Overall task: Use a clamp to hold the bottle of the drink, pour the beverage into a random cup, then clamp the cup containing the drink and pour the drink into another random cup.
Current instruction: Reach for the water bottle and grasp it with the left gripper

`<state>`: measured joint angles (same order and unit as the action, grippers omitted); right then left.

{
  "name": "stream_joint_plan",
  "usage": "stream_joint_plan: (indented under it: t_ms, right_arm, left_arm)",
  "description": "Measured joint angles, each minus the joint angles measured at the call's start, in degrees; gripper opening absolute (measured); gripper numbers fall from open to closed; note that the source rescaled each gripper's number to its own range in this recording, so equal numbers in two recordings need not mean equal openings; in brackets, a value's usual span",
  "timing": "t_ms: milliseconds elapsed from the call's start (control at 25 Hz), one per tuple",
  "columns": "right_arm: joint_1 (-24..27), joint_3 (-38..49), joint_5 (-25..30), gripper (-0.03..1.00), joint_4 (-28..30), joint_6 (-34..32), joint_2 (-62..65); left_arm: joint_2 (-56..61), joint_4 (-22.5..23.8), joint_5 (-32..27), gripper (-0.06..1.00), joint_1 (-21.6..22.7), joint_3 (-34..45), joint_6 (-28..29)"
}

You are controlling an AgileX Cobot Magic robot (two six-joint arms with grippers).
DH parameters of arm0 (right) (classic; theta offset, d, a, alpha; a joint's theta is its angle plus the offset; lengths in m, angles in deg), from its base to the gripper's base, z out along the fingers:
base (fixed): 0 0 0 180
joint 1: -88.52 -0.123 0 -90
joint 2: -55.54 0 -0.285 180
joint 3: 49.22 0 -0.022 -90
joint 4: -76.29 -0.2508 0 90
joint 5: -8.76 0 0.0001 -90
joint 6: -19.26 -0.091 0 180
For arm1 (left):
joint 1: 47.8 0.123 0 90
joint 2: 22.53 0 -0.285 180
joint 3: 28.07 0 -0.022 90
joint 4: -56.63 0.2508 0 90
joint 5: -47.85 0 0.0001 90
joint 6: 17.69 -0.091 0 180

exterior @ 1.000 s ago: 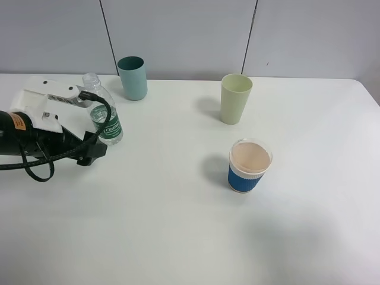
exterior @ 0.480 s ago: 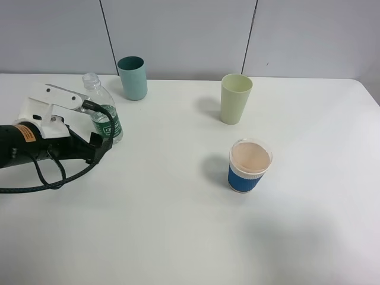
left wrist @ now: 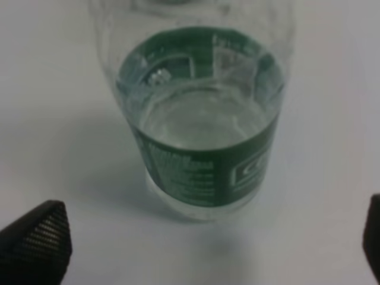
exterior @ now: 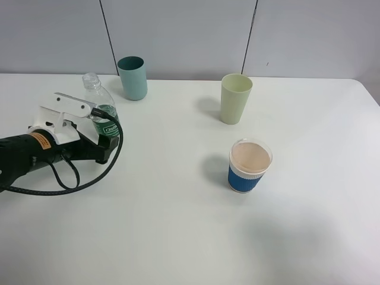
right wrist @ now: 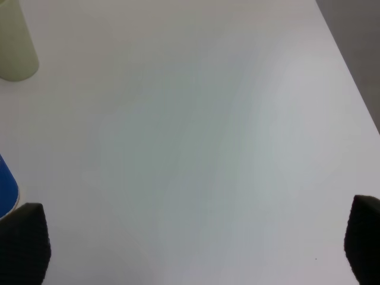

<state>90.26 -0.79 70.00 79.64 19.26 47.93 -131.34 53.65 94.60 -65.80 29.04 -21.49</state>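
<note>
The bottle has its green label beyond both fingertips, so closing now would miss the bottle. My left gripper moves forward, then closes on the bottle.
The bottle [exterior: 101,110] stands uncapped at the table's left, with the clear beverage [left wrist: 202,122] low inside it behind its green label. My left clamp [exterior: 105,141], a white block with black fingers, sits just left of the bottle and is open. In the left wrist view the bottle [left wrist: 205,136] is close ahead of my left clamp [left wrist: 205,252], whose fingertips [left wrist: 35,237] stand wide on either side. The pale yellow-green cup [exterior: 236,98] stands upright at the back centre. The blue-sleeved paper cup [exterior: 250,165] sits nearer the front. My right clamp [right wrist: 193,243] is open over bare table.
A dark teal cup [exterior: 132,77] stands behind the bottle near the back wall. The white table [exterior: 178,225] has its right edge [right wrist: 350,77] in the right wrist view, where the yellow-green cup [right wrist: 15,41] and blue cup [right wrist: 5,184] show at one side.
My left arm has moved right and forward, bringing its open fingers up to the bottle. The bottle and cups have not moved.
</note>
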Motion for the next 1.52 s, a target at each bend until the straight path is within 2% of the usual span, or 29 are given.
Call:
stream_joint_plan:
  t_ms: [400,760,1520]
  right_arm:
    - [0.00,0.00,0.00,1.00,0.00,0.00,0.00]
    - [0.00,0.00,0.00,1.00,0.00,0.00,0.00]
    - [0.00,0.00,0.00,1.00,0.00,0.00,0.00]
  left_arm:
    - [-7.24,-0.04,0.90,1.00,0.00,-7.29,0.00]
    - [-9.09,-0.05,1.63,1.00,0.05,-12.13,0.24]
    - [-9.33,-0.17,0.70,1.00,0.71,-12.20,0.24]
